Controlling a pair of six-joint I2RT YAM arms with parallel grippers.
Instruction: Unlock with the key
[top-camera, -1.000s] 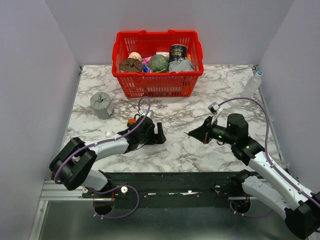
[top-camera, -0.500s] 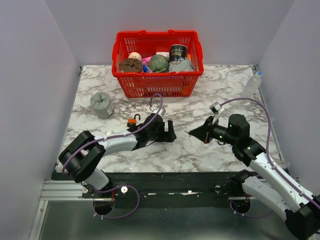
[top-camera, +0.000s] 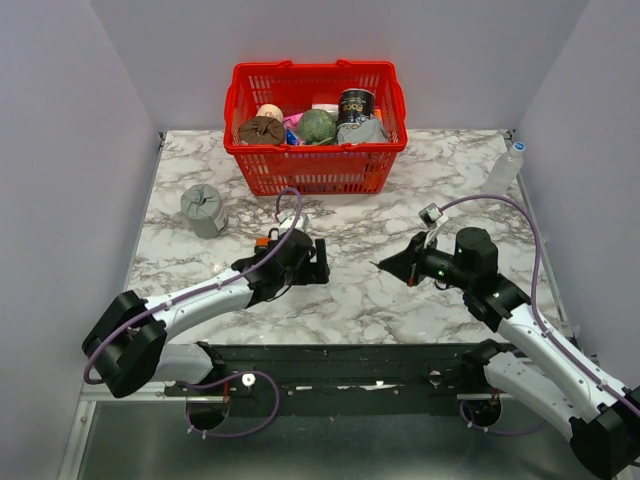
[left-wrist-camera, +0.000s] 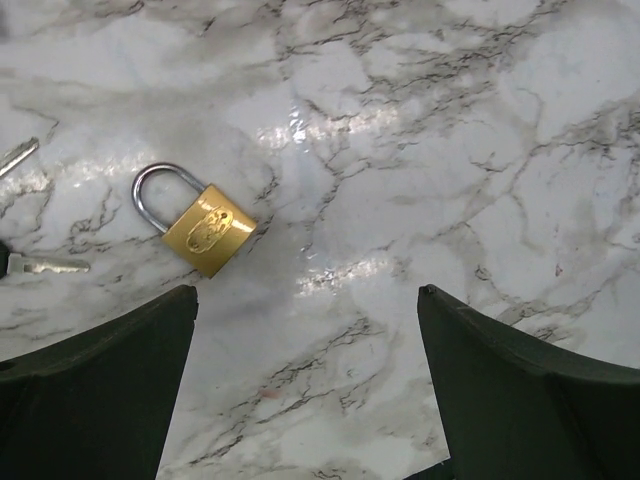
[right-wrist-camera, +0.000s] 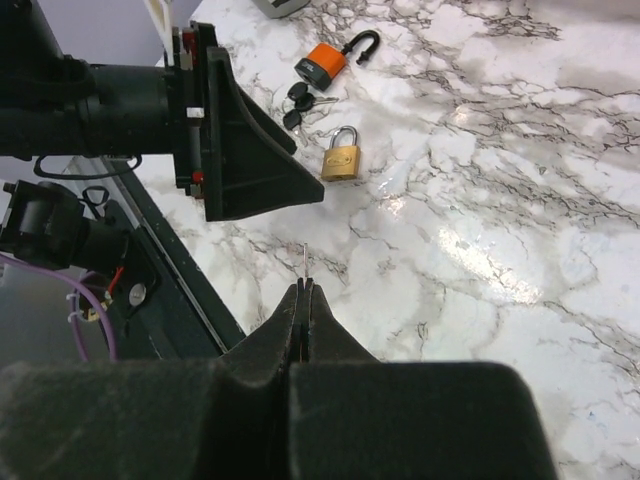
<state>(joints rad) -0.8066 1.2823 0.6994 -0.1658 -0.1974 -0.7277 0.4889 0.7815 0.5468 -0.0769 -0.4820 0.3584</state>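
Observation:
My left gripper grabs the small brass padlock's body by its side edges next, so that the padlock's end opposite the shackle stays open for the key.
My right gripper (right-wrist-camera: 304, 285) is shut on the key; only its thin metal blade (right-wrist-camera: 304, 260) sticks out past the fingertips, and the head is hidden between them. It hovers above the marble right of centre (top-camera: 383, 266). My left gripper (left-wrist-camera: 307, 300) is open and empty, low over the table (top-camera: 320, 262). The small brass padlock (left-wrist-camera: 205, 228) lies flat just beyond its left finger, shackle closed; it also shows in the right wrist view (right-wrist-camera: 341, 158). The orange-and-black padlock (right-wrist-camera: 325, 65) lies further off with its shackle open.
Two spare black-headed keys (right-wrist-camera: 298, 103) lie between the padlocks. A red basket (top-camera: 315, 120) of items stands at the back. A grey object (top-camera: 203, 209) sits at the left, a plastic bottle (top-camera: 505, 168) at the right wall.
My left arm swung right half a second ago and has come back left, open over the brass padlock. The right arm has not moved.

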